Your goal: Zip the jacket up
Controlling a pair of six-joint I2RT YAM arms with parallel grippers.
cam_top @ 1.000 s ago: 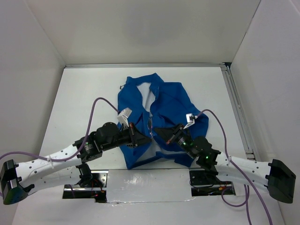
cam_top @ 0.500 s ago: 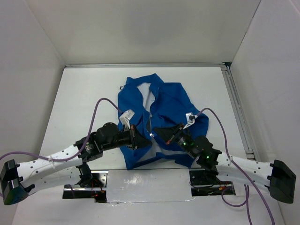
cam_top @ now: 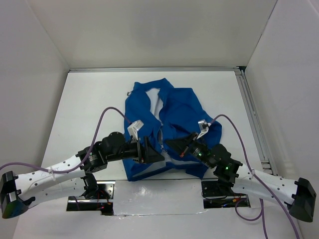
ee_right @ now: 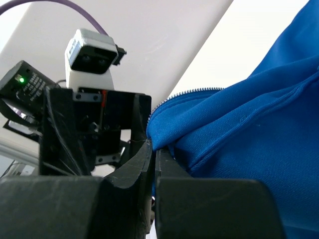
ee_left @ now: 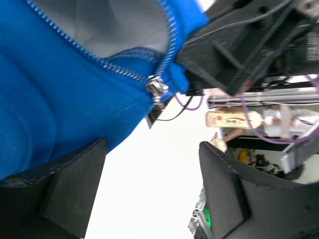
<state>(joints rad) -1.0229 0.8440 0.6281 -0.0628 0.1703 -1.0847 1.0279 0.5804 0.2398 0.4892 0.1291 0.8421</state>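
Observation:
I should pinch the jacket's lower front edge beside the zipper slider [ee_left: 156,89] next with my left gripper, so the slider stays free to zip up.
The royal-blue jacket [cam_top: 182,112] lies spread on the white table, its collar toward the back and white lining [cam_top: 154,102] showing along the open front. My left gripper [cam_top: 153,152] stands open over the lower left front panel, with nothing between its fingers [ee_left: 75,189]. In the left wrist view the silvery zipper slider [ee_left: 156,89] hangs at the bottom of the zipper teeth, just beyond the open jaws. My right gripper [cam_top: 169,144] is shut on the jacket's lower right front edge [ee_right: 164,124], a fold of blue fabric pinched between its fingers [ee_right: 144,159].
White walls close in the table at the back and sides. A metal rail [cam_top: 253,119] runs along the right edge. Purple cables [cam_top: 102,117] loop from both arms. A reflective strip [cam_top: 159,194] lies along the near edge between the arm bases.
My left gripper has opened and let go of the jacket's left front edge. The lower left hem has slid toward the near left. The right gripper stays shut on the fabric.

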